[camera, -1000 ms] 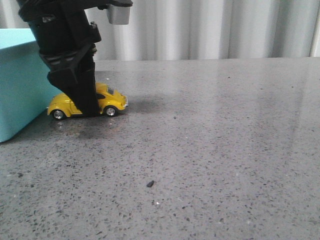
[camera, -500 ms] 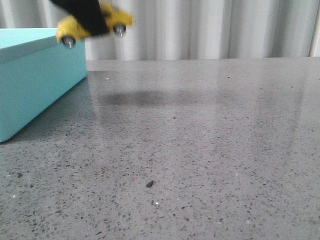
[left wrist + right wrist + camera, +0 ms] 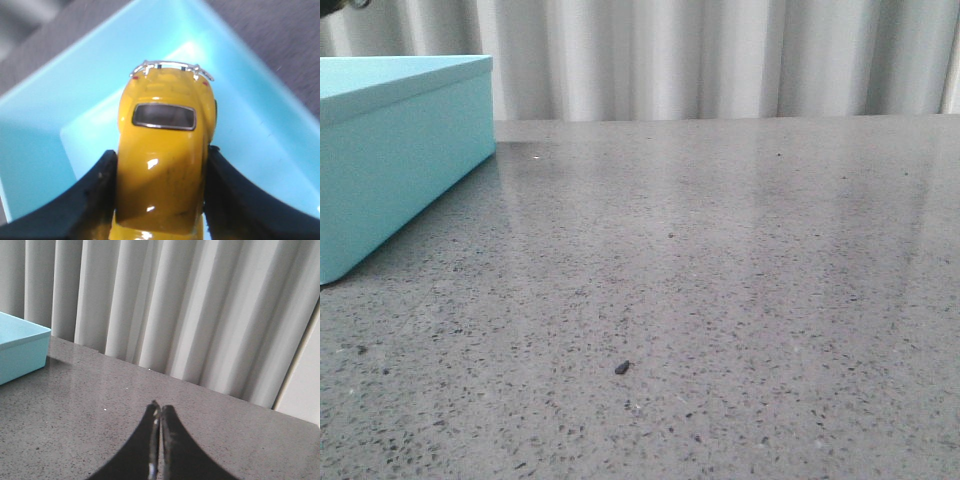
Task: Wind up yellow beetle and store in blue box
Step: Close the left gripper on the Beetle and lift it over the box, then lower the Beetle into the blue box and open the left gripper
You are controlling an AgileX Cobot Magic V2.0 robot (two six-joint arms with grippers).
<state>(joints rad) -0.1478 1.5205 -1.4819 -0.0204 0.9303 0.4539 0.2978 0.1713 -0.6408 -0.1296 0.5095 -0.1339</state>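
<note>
My left gripper needs to bring the beetle farther down into the box before letting go, because the yellow beetle (image 3: 165, 145) hangs above the blue box's bottom in the left wrist view.
My left gripper (image 3: 161, 155) is shut on the yellow beetle (image 3: 165, 145), its black fingers (image 3: 100, 192) pressed against both sides of the car. It holds the car above the open inside of the blue box (image 3: 260, 140). In the front view the box (image 3: 395, 160) shows, at the far left of the table; the car and the left gripper are almost out of that frame. My right gripper (image 3: 160, 410) is shut and empty above the grey table, well away from the box (image 3: 20, 347).
The grey speckled table (image 3: 720, 300) stretches to the right of the box. A small dark speck (image 3: 621, 368) lies near the front. Pale pleated curtains (image 3: 720, 55) hang behind the table's far edge.
My left gripper lifted the yellow beetle off the table beside the box, rose almost out of the front view's top edge, and now holds it over the box.
</note>
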